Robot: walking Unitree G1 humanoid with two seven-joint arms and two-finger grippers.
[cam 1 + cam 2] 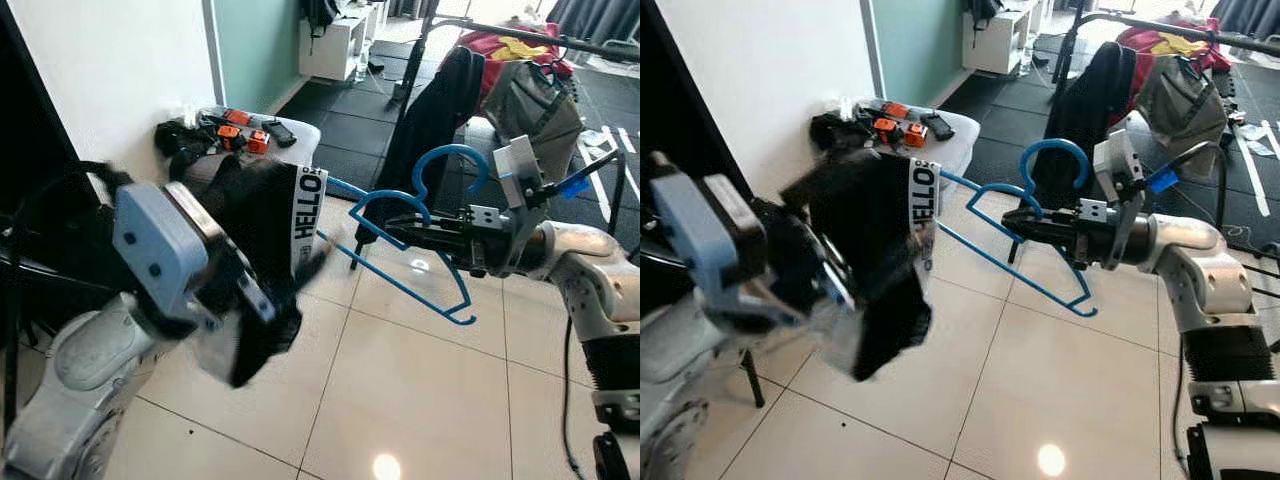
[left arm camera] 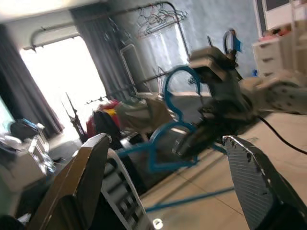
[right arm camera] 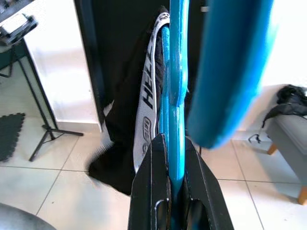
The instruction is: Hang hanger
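Next, my left gripper grabs the garment by its white printed band (image 1: pixel 308 215), which stands out as an open edge while the black cloth (image 1: pixel 264 212) hangs slack.
A blue plastic hanger (image 1: pixel 410 288) is held out level above the tiled floor, its hook (image 1: pixel 445 152) pointing up. My right gripper (image 1: pixel 392 232) is shut on it just below the hook; the right wrist view shows both black fingers (image 3: pixel 149 191) clamped on the blue neck (image 3: pixel 176 86). A black garment (image 1: pixel 262 215) with a white "HELLO" band hangs from the hanger's far end. My left gripper (image 2: pixel 167 140) is open, its fingers spread wide right at the garment, blurred by motion. The clothes rack's black rail (image 1: pixel 530 35) runs across the upper right, behind the hanger.
A black jacket (image 1: pixel 440 110) and a grey bag (image 1: pixel 540 100) hang at the rack. A low grey bench (image 1: pixel 300 135) with orange and black items stands by the white wall. A tripod leg (image 1: pixel 750 380) is at the left. Dark floor mats lie beyond the tiles.
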